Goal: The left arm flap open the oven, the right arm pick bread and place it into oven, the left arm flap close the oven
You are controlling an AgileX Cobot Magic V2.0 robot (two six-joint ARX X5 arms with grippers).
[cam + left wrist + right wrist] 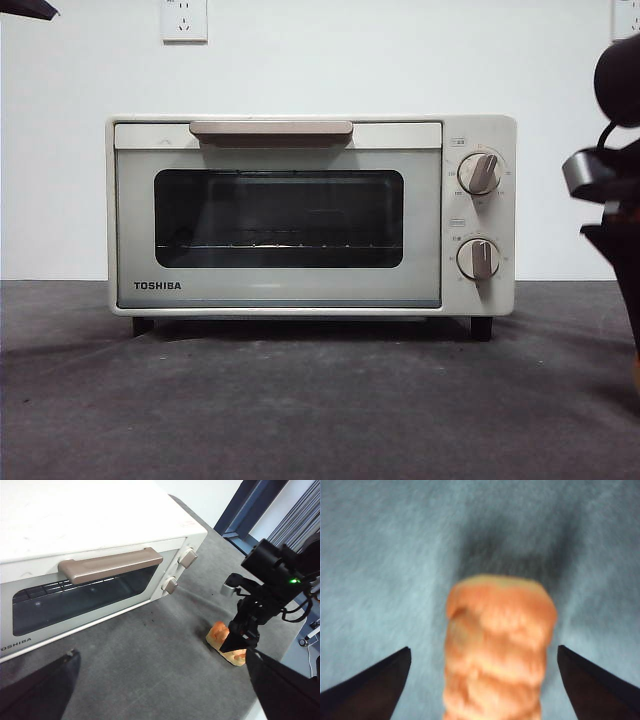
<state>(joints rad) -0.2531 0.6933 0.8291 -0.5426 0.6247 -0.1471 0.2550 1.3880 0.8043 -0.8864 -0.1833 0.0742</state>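
Note:
The bread runs long from its rounded end (501,592) but is slim from side to side, so the robot's right gripper needs to grab it next across its narrow middle (495,675).
The cream-white TOSHIBA oven (280,215) stands on the table with its door shut, and the beige bar handle (270,129) is at the top. It also shows in the left wrist view (100,520). The bread (500,650), a lumpy golden-orange roll, lies on the grey cloth to the right of the oven (225,637). My right gripper (485,652) is open just above it, one jaw on each side, not touching; it also shows in the left wrist view (241,641). My left gripper (165,680) is open and empty, in front of the oven door and apart from it.
The dark grey cloth (300,400) covers the table in front of the oven. The right arm (612,200) shows at the right edge of the front view. The left arm's tip (25,8) shows at the top left corner. A white wall with a socket (184,20) is behind.

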